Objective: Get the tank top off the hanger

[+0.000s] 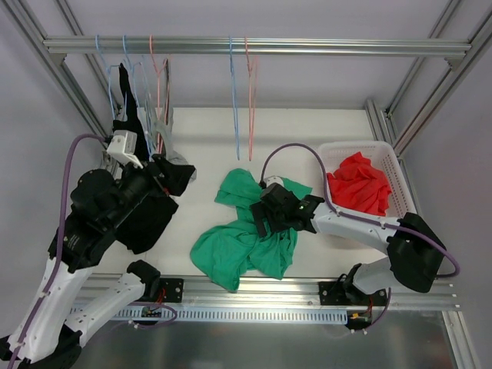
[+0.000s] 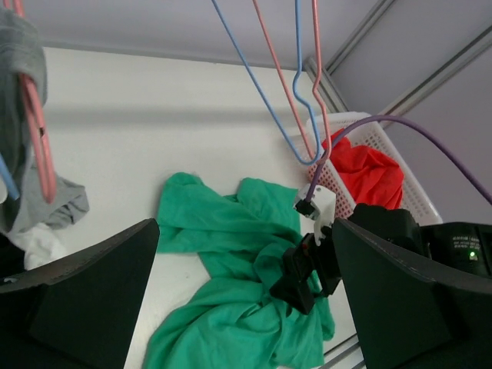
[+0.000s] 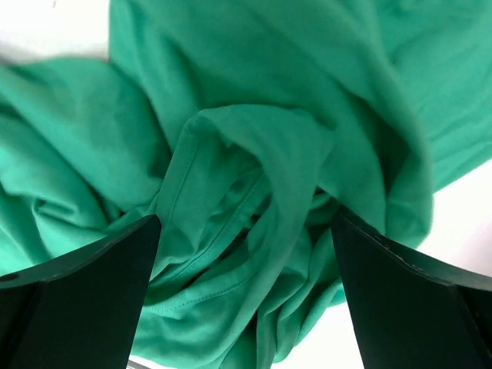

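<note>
My right gripper grips the crumpled green tank top by its raised fold next, to carry the tank top bunched into the basket.
The green tank top [image 1: 238, 238] lies crumpled on the white table, off any hanger. It also shows in the left wrist view [image 2: 231, 254] and fills the right wrist view [image 3: 254, 154]. My right gripper [image 1: 265, 215] is open and low over its right part, fingers spread either side of a raised fold [image 3: 246, 307]. My left gripper [image 1: 175, 175] is open and empty, held up at the left, looking across the table [image 2: 246, 307]. Two bare hangers, blue [image 1: 234, 108] and pink [image 1: 250, 100], hang from the rail above the tank top.
A metal rail [image 1: 307, 47] crosses the back. At its left, hangers carry a black garment [image 1: 129, 115] and a grey one [image 2: 19, 61]. More black cloth [image 1: 146, 219] lies under my left arm. A white basket [image 1: 393, 157] at the right holds red cloth [image 1: 357, 184].
</note>
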You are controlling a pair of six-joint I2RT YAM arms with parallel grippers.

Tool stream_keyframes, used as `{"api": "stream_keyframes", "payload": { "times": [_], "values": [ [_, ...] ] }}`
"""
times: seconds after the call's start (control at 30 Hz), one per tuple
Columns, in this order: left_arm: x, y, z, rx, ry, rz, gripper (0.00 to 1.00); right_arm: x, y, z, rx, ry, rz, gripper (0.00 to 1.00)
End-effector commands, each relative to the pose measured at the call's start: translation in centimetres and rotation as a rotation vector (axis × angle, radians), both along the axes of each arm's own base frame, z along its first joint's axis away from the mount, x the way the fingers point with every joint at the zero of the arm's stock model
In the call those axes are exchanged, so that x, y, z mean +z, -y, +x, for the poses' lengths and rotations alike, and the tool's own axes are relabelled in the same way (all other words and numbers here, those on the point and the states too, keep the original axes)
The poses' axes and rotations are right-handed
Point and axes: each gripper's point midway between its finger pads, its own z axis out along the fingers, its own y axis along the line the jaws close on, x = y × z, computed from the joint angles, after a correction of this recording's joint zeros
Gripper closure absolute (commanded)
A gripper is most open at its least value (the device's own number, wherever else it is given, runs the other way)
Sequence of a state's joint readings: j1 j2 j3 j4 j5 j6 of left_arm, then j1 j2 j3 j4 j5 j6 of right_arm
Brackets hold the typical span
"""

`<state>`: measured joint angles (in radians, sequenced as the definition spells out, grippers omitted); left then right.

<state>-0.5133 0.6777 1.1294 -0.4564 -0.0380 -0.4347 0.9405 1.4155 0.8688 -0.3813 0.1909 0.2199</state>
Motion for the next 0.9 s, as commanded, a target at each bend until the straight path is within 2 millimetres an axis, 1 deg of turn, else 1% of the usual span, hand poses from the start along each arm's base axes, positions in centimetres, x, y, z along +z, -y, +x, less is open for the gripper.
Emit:
{"api": "stream_keyframes", "payload": {
  "times": [0.0,0.07,0.13,0.17,0.23,0.27,0.3,0.33,0.37,0.43,0.47,0.5,0.53,0.57,0.6,0.63,0.67,0.73,0.77,0.8,0.87],
  "values": [
    [-2.0,-1.8,-1.3,0.022,-0.024,0.112,0.01,1.4,-1.1,-0.5,0.139,0.067,-0.027,0.01],
    [-2.5,-2.3,-2.2,0.006,-0.018,0.152,0.01,1.4,-1.3,-1.2,0.245,0.087,-0.043,0.0],
    [-3.9,-2.7,-2.9,-0.01,-0.035,0.192,0.01,1.6,-1.2,-1.4,0.319,0.109,-0.055,0.01],
    [-5.0,-2.7,-3.0,-0.015,-0.053,0.21,0.01,1.5,-1.0,-1.3,0.334,0.117,-0.071,0.01],
    [-6.3,-2.9,-3.3,-0.026,-0.063,0.24,0.01,1.1,-0.2,-1.6,0.364,0.107,-0.114,0.0],
    [-6.9,-3.0,-3.3,-0.026,-0.074,0.253,0.01,1.1,-0.1,-1.7,0.396,0.103,-0.125,0.01],
    [-8.0,-3.1,-3.3,-0.026,-0.089,0.271,0.01,1.0,0.0,-2.0,0.42,0.097,-0.128,0.0],
    [-8.6,-3.2,-3.3,-0.023,-0.098,0.282,0.01,1.2,-0.2,-2.6,0.457,0.09,-0.104,0.0],
    [-9.7,-3.3,-3.2,-0.02,-0.116,0.297,0.01,1.3,-0.2,-2.8,0.485,0.093,-0.099,0.0],
    [-10.6,-3.4,-3.2,-0.017,-0.129,0.313,0.01,0.9,0.3,-2.8,0.561,0.127,-0.126,0.0],
    [-11.4,-3.4,-3.1,-0.018,-0.144,0.325,0.01,0.5,0.5,-2.9,0.59,0.132,-0.141,0.01],
    [-11.9,-3.4,-3.0,-0.02,-0.154,0.332,0.01,0.2,0.6,-2.6,0.613,0.144,-0.163,0.01],
    [-12.2,-3.4,-2.9,-0.019,-0.162,0.337,0.01,0.5,0.5,-2.2,0.62,0.145,-0.168,0.0],
    [-12.8,-3.4,-2.8,-0.018,-0.171,0.345,0.01,0.1,0.5,-2.0,0.639,0.146,-0.186,0.01],
    [-13.0,-3.4,-2.7,-0.016,-0.173,0.35,0.01,0.0,0.5,-1.6,0.646,0.163,-0.202,0.01],
    [-13.0,-3.4,-2.7,-0.016,-0.174,0.353,0.01,0.0,0.7,-1.0,0.622,0.169,-0.224,0.01],
    [-13.1,-3.5,-2.8,-0.014,-0.174,0.353,0.01,0.0,0.6,-0.2,0.602,0.166,-0.247,0.0],
    [-12.9,-3.6,-3.0,-0.016,-0.159,0.346,0.01,-1.0,0.3,-0.8,0.605,0.084,-0.218,0.01],
    [-12.9,-3.7,-3.1,-0.014,-0.154,0.345,0.01,-0.9,-0.3,-0.3,0.588,0.078,-0.212,0.01],
    [-12.6,-3.7,-3.3,-0.015,-0.139,0.336,0.01,-2.5,0.0,-0.4,0.57,0.011,-0.249,0.01],
    [-12.5,-3.8,-3.4,-0.012,-0.128,0.329,0.01,-3.8,-1.1,-2.0,0.552,-0.115,-0.168,0.01]
  ]
}}
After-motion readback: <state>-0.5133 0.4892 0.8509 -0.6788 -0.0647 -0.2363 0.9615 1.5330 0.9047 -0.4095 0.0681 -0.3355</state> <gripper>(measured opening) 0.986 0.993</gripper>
